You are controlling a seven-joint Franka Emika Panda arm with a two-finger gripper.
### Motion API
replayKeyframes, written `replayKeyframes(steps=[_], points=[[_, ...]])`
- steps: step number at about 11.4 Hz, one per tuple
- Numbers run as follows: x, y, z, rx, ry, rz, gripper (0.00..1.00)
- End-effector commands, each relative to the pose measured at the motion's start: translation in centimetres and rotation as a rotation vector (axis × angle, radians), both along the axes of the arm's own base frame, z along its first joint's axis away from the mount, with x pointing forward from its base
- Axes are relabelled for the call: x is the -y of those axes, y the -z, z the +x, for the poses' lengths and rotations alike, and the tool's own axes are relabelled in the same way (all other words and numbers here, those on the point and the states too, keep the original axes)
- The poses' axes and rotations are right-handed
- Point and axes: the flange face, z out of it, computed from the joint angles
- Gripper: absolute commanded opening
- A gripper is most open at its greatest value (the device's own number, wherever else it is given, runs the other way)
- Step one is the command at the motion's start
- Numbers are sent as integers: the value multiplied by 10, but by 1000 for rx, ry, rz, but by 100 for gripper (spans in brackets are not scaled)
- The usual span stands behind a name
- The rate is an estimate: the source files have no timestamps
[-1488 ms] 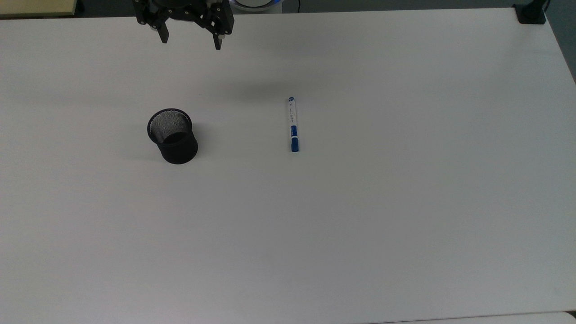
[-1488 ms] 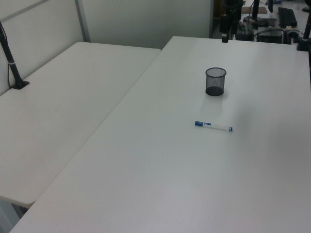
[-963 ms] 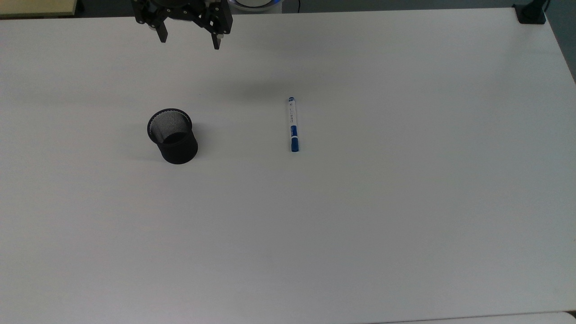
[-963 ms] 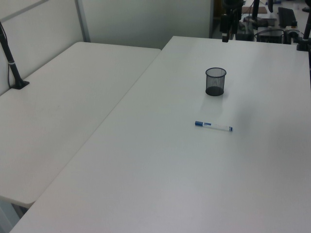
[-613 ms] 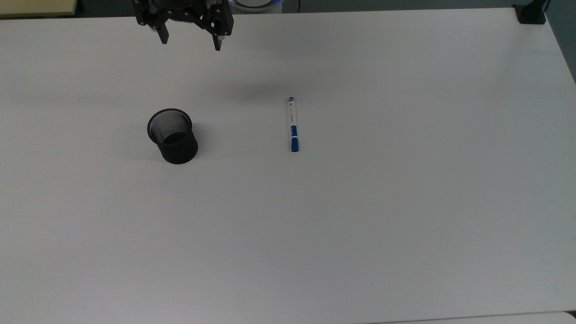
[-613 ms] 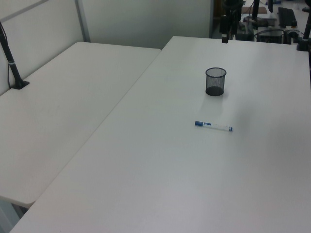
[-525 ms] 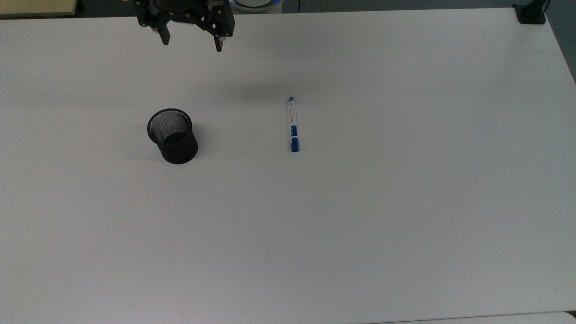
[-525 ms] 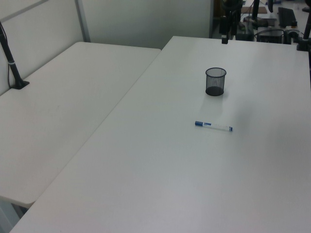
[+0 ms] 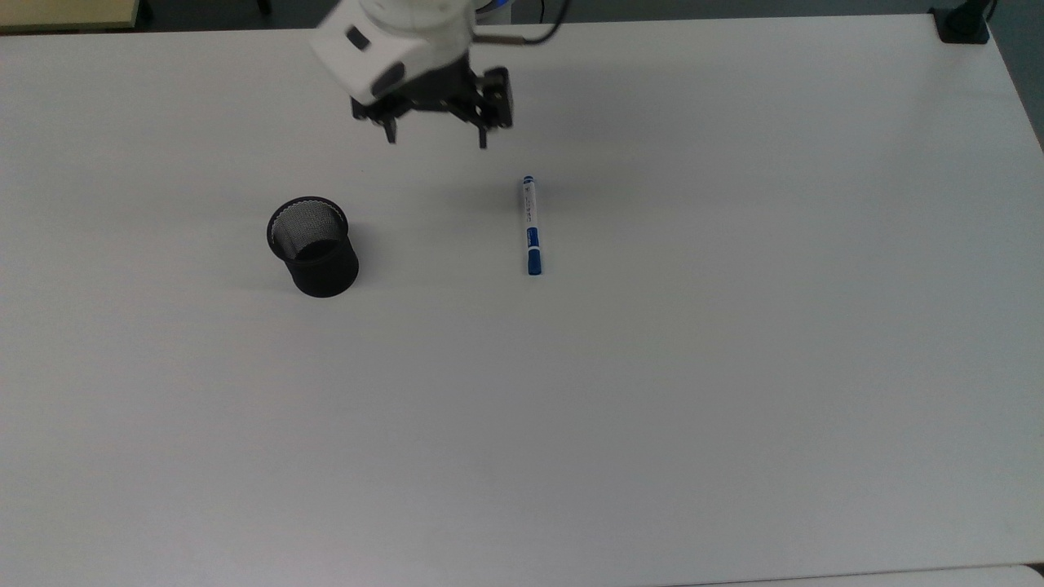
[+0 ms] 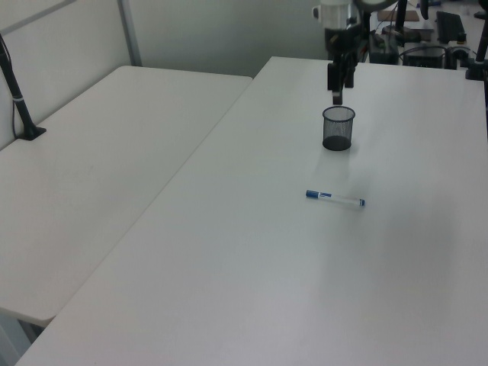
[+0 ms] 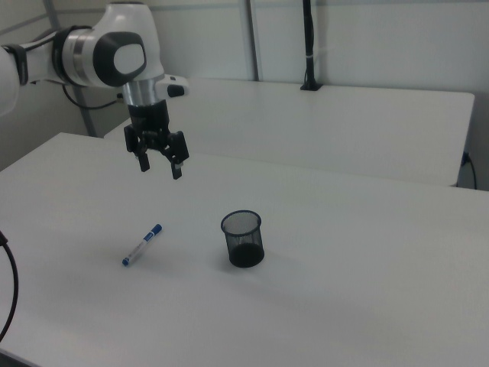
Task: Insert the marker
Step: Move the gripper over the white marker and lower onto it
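Observation:
Next, my gripper grabs the marker [image 10: 341, 200] by its blue cap end to put it into the black mesh cup [image 10: 338, 127].
The marker [image 9: 531, 225] lies flat on the white table [image 9: 652, 367], white barrel with its blue cap toward the top view's bottom; it also shows as the marker [image 10: 335, 198] and the marker [image 11: 143, 245]. A black mesh cup [image 9: 313, 245] stands upright and empty to the top view's left of it, seen too as the cup [image 10: 338, 127] and the cup [image 11: 243, 238]. My gripper [image 9: 437, 139] hangs open in the air above the table, between cup and marker and farther back, holding nothing. It appears as the gripper [image 11: 160, 168] up and right of the marker, and as the gripper [image 10: 337, 95] above the cup.
A second white table [image 10: 91, 168] adjoins on the left view's left. A black post clamp [image 9: 962, 24] sits at the top view's top right corner. A black cable [image 11: 8, 283] curves along the right view's left edge.
The arm has swung toward the top view's right and downward, bringing the open gripper from the top edge to a spot near the marker's far end. Marker and cup have not moved.

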Motion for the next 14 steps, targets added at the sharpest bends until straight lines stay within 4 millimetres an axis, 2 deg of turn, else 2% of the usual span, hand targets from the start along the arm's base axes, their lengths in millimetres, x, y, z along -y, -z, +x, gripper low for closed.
replayKeyframes(steps=[1, 3, 5, 6, 9, 10, 12, 14], points=[[-40, 56, 18, 8, 34, -34, 100], [-66, 94, 15, -11, 19, -47, 99], [-91, 123, 11, -46, -18, -67, 88], [-96, 137, 11, -61, -30, -82, 81], [-106, 182, 17, -81, -52, -103, 69], [-114, 190, 16, -81, -68, -106, 60], [-114, 200, 19, -76, -69, -109, 41], [-117, 215, 24, -60, -73, -109, 32]])
